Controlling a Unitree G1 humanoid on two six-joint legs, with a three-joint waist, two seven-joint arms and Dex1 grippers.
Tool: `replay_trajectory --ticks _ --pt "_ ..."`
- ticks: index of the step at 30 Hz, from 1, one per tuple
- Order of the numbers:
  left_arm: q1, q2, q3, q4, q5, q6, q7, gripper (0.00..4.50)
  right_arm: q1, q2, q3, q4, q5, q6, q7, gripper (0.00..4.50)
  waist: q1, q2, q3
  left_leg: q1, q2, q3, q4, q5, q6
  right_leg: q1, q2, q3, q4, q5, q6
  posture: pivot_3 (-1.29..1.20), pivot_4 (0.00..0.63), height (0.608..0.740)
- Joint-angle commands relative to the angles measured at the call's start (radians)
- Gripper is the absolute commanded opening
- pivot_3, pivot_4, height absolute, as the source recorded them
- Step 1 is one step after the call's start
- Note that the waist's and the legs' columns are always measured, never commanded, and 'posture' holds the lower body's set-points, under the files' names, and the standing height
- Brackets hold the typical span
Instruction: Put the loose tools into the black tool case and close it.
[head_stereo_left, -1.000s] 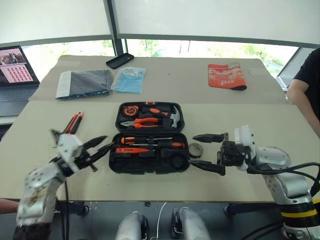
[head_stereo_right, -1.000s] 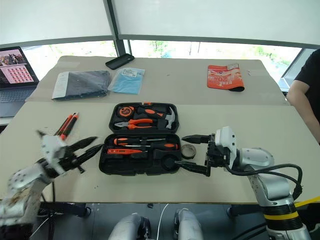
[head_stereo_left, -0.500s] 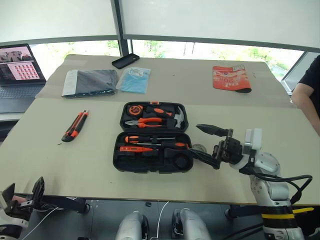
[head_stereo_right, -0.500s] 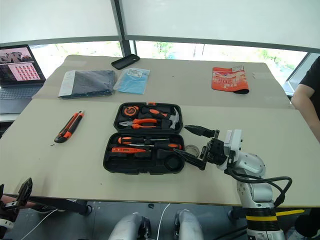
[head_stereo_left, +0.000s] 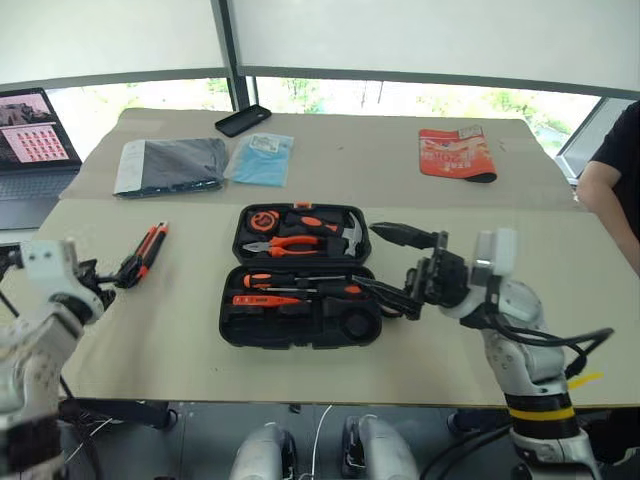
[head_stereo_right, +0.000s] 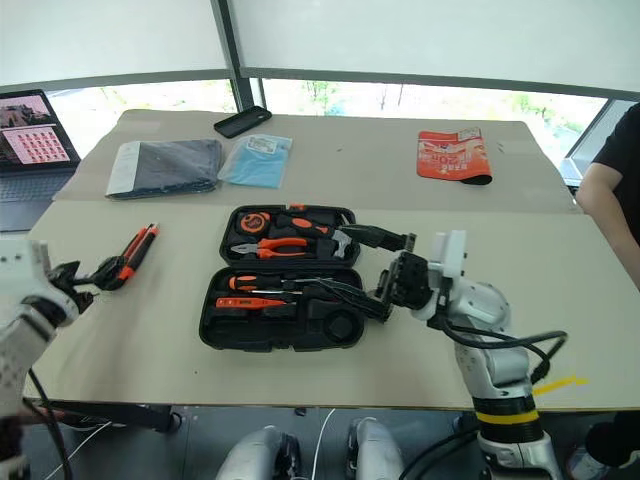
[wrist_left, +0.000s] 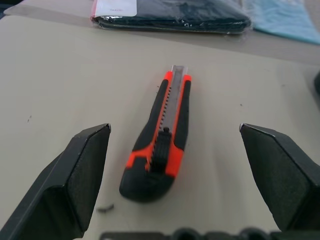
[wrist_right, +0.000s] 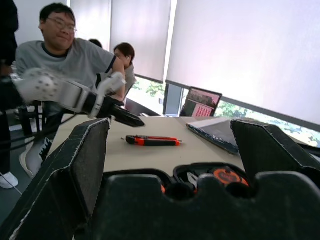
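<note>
My left gripper needs to move about 5 cm toward the utility knife's handle (head_stereo_left: 150, 250) (wrist_left: 156, 160) and lower about 3 cm before it closes on it. The table shows between my fingers and the knife's handle, so they would miss if I closed now.
The black tool case (head_stereo_left: 232, 330) lies open mid-table, with two orange-and-black screwdrivers (head_stereo_left: 300, 282) and a small orange tester (head_stereo_left: 265, 299) in its near half. An orange-black utility knife (head_stereo_left: 146, 249) lies loose on the table to the left of the case. My left gripper (head_stereo_left: 112, 272) is open above the knife's near end; in the left wrist view the knife (wrist_left: 160, 135) shows between the spread fingers (wrist_left: 80, 175) but lies lower than them, untouched. My right gripper (head_stereo_left: 366, 256) hangs open and empty over the case's right side. The tape roll is hidden.
Pliers (head_stereo_left: 285, 243) and a hammer (head_stereo_left: 350, 235) sit in the case's far half. At the back lie a laptop (head_stereo_left: 30, 140), a dark packet (head_stereo_left: 170, 165), a blue packet (head_stereo_left: 258, 158), a black slab (head_stereo_left: 242, 120) and an orange pouch (head_stereo_left: 455, 152). A person (head_stereo_left: 610, 170) sits at the right.
My left arm drew back to the table's near edge, then came forward at the far left, and its gripper opened wide by the knife. My right gripper rose and moved left over the case's right side.
</note>
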Motion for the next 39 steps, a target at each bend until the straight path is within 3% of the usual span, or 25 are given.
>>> replay_trajectory --ticks 1,8,11,17,22,24,27,30,33,37,39 --pt "-0.178 0.038 -0.102 0.274 0.127 -0.077 -0.044 4.45 -0.006 0.003 -0.002 -0.007 -0.008 -0.015 -0.006 4.50 0.001 0.000 0.000 0.000 -0.001 0.000 0.000 0.000 0.000 0.000 -0.001 0.000 0.000 0.000 0.000 0.00 0.150 0.740" --pt "-0.361 0.034 -0.217 0.547 0.226 -0.131 -0.190 4.45 0.031 -0.008 -0.008 -0.027 -0.012 -0.018 -0.003 4.50 -0.005 0.000 0.000 0.000 -0.002 0.002 0.000 0.001 0.003 -0.001 -0.001 -0.001 0.000 0.002 -0.003 0.00 0.150 0.740" --pt "-0.386 0.046 -0.235 0.586 0.248 -0.104 -0.224 3.71 0.045 -0.017 -0.013 -0.038 -0.010 -0.015 -0.005 4.50 -0.006 0.000 0.000 0.000 -0.002 0.002 0.000 0.001 0.003 -0.001 -0.001 0.000 0.000 0.002 -0.003 0.00 0.150 0.740" --pt "-0.318 0.068 -0.194 0.534 0.251 -0.062 -0.241 1.64 0.054 -0.042 -0.029 -0.050 -0.001 -0.005 -0.004 4.50 -0.013 0.000 0.000 0.000 -0.002 0.002 0.001 0.001 0.003 0.000 -0.003 0.001 0.001 0.000 0.000 0.00 0.150 0.740" --pt "-0.236 0.061 -0.063 0.316 0.114 -0.079 -0.351 1.62 0.083 -0.093 -0.077 -0.042 0.002 -0.009 0.003 4.50 -0.020 -0.001 0.000 0.000 -0.001 0.001 0.001 0.002 0.003 0.000 -0.007 0.003 0.001 0.000 0.000 0.00 0.150 0.740" --pt "-0.179 0.106 -0.077 0.195 0.060 -0.095 -0.522 1.62 0.075 -0.143 -0.102 0.000 -0.016 -0.030 0.045 4.50 -0.018 -0.002 0.001 0.000 0.000 0.000 0.001 0.001 0.002 -0.001 -0.007 0.003 0.001 0.000 0.000 0.00 0.150 0.740" --pt "-0.064 0.206 -0.133 -0.042 -0.046 -0.111 -0.854 1.62 0.055 -0.208 -0.151 0.049 -0.012 -0.042 0.078 4.50 -0.017 -0.002 0.002 -0.002 0.000 0.000 0.001 -0.001 -0.002 -0.001 -0.007 0.002 0.000 0.000 0.000 0.00 0.150 0.740" --pt "-0.047 0.296 -0.272 -0.169 0.031 -0.245 -1.035 1.62 0.147 -0.277 -0.223 0.032 0.019 -0.015 0.111 4.50 -0.004 0.000 0.001 -0.002 -0.001 0.000 0.001 -0.003 -0.004 -0.001 -0.008 0.002 0.000 0.000 0.000 0.00 0.150 0.740" --pt "-0.066 0.317 -0.352 -0.232 0.072 -0.312 -1.098 1.62 0.228 -0.327 -0.246 -0.010 0.033 -0.006 0.160 4.50 0.008 0.001 0.001 -0.001 -0.001 -0.001 0.000 -0.003 -0.005 0.000 -0.008 0.002 -0.001 -0.001 -0.001 0.00 0.150 0.740" --pt "-0.163 0.245 -0.532 -0.276 0.160 -0.361 -1.123 1.62 0.313 -0.382 -0.263 -0.057 0.025 -0.024 0.220 4.50 0.005 0.002 0.001 -0.001 -0.001 0.000 0.001 -0.003 -0.003 0.000 -0.003 0.003 0.000 -0.001 0.000 0.00 0.150 0.740" --pt "-0.197 0.234 -0.581 -0.271 0.195 -0.360 -1.127 1.62 0.346 -0.401 -0.255 -0.093 0.014 -0.026 0.244 4.50 0.006 0.002 0.001 -0.001 -0.001 -0.001 0.001 -0.004 0.007 0.000 -0.003 0.003 0.001 -0.001 0.001 0.00 0.150 0.740"
